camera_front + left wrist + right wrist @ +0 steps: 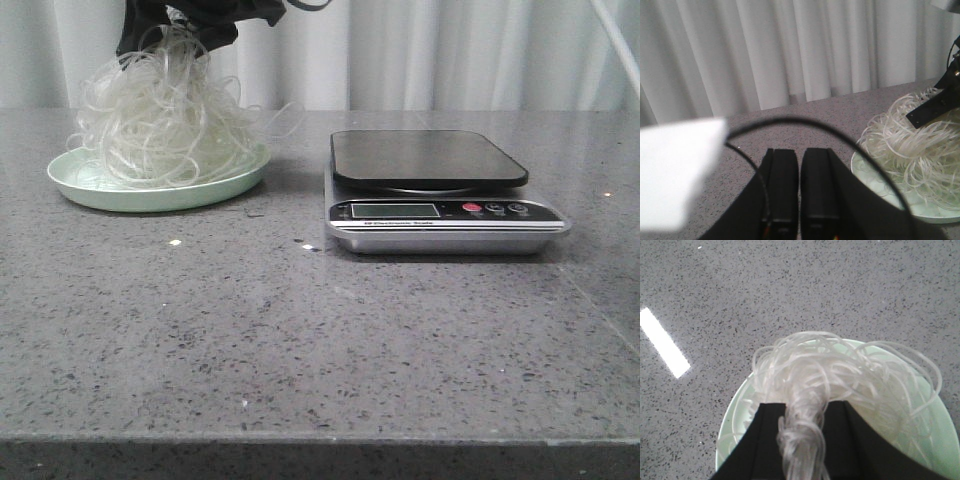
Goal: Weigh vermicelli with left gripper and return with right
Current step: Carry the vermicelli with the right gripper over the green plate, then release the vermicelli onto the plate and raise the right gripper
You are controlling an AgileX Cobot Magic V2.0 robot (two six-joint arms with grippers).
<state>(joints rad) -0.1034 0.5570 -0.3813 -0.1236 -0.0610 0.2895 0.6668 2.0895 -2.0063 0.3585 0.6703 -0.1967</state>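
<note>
My right gripper needs to open, because the vermicelli is resting in the pale green plate, inside the plate's rim, and it would stay there.
The vermicelli (165, 120) is a fluffy tangle of whitish strands piled on the pale green plate (150, 197) at the far left of the table. My right gripper (190, 25) is above the plate, shut on the top of the tangle. In the right wrist view a bundle of vermicelli (840, 375) runs between the right gripper's (801, 440) fingers, over the plate (732, 425). My left gripper (800, 160) is shut and empty, beside the plate (875, 187) and the vermicelli (912, 145). The left gripper is out of the front view.
A digital kitchen scale (430, 160) with a bare dark platform stands right of the plate. Small noodle crumbs (175, 242) lie on the grey speckled table. A white curtain (420, 50) hangs behind. A black cable (840, 132) loops over the left fingers.
</note>
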